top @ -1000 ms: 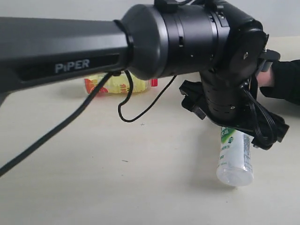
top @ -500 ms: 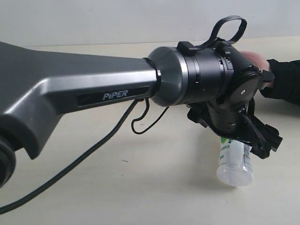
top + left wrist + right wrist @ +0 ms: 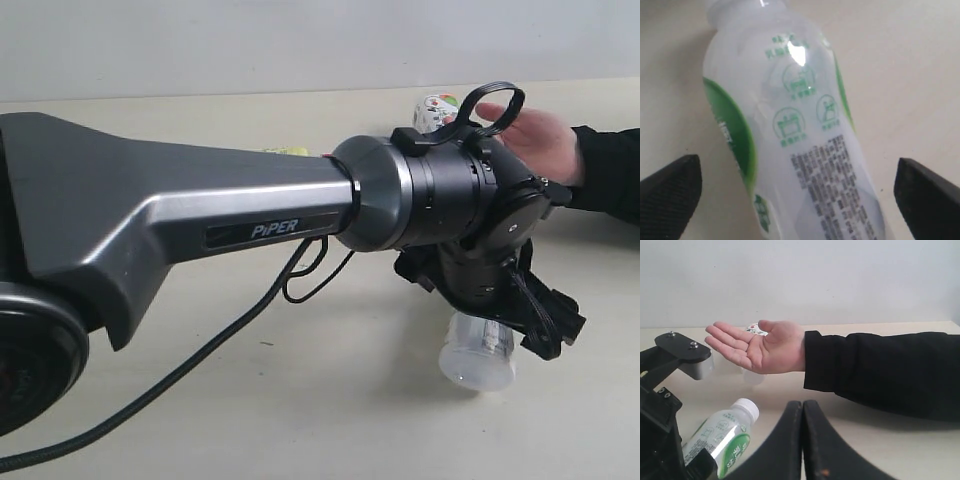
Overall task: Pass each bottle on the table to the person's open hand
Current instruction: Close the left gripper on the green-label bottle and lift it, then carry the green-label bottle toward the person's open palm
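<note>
I should close my left gripper on the whitish bottle now. Its fingers are low on either side of the bottle's printed body (image 3: 480,350) (image 3: 815,185), so they would hold the bottle.
A whitish bottle (image 3: 478,352) with green label marks lies on its side on the table (image 3: 300,400), its base toward the exterior camera. My left gripper (image 3: 485,312) hangs right over it. In the left wrist view the bottle (image 3: 800,135) lies between the two fingers (image 3: 670,192), and bare table shows on both sides, so the left gripper (image 3: 800,200) is open. The person's open hand (image 3: 535,140) waits palm up just beyond. My right gripper (image 3: 802,440) is shut and empty, off to the side of the same bottle (image 3: 722,435) and short of the hand (image 3: 760,347).
A second small bottle (image 3: 437,108) lies on its side behind the hand, partly hidden. A sliver of a yellow bottle (image 3: 285,151) shows above my left arm (image 3: 200,230), which fills most of the exterior view. The person's black sleeve (image 3: 880,370) stretches along the table.
My left arm has swung and dropped across the exterior view, with its gripper still over the whitish bottle. That bottle now lies a little further left. The person's hand has stayed in about the same place.
</note>
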You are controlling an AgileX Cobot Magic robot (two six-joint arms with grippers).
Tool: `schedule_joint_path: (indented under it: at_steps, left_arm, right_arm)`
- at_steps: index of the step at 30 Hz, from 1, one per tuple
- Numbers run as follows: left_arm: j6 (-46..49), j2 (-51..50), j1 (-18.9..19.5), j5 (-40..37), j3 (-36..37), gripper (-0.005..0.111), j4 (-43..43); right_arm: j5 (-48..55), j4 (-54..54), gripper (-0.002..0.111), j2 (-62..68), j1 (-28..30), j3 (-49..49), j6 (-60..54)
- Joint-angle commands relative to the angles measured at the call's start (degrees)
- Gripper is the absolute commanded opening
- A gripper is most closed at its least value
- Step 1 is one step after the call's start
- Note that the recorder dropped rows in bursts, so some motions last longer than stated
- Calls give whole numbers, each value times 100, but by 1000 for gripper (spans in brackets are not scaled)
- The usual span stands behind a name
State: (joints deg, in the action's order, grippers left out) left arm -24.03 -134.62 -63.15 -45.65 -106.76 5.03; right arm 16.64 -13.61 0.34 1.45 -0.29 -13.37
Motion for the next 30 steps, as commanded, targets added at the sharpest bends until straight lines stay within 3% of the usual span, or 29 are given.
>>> schedule_joint_path:
  at_steps: [1,2,4,5,6,7,8,23,30]
  left_arm:
    - [-26,0,-19,-250,-47,101,60]
    - [-26,0,-19,-264,-47,99,56]
    - [-41,0,-19,-264,-47,77,56]
    - [-41,0,-19,-264,-47,53,56]
    - [-41,0,-19,-264,-47,39,56]
    - [-41,0,-19,-264,-47,7,56]
    - [-17,0,-19,-264,-47,2,56]
    - [-47,933,-19,-853,-47,2,-11]
    - [-61,1357,-19,-545,-47,2,-45]
  right_arm:
    - [-32,24,0,-34,35,29,-7]
    - [-32,24,0,-34,35,29,-7]
    - [-32,24,0,-34,35,29,-7]
    - [-32,24,0,-34,35,29,-7]
    - [-32,24,0,-34,35,29,-7]
    - [-32,24,0,-34,35,29,-7]
    - [-32,24,0,-34,35,29,-7]
    - [-32,24,0,-34,35,29,-7]
    - [-32,24,0,-34,35,29,-7]
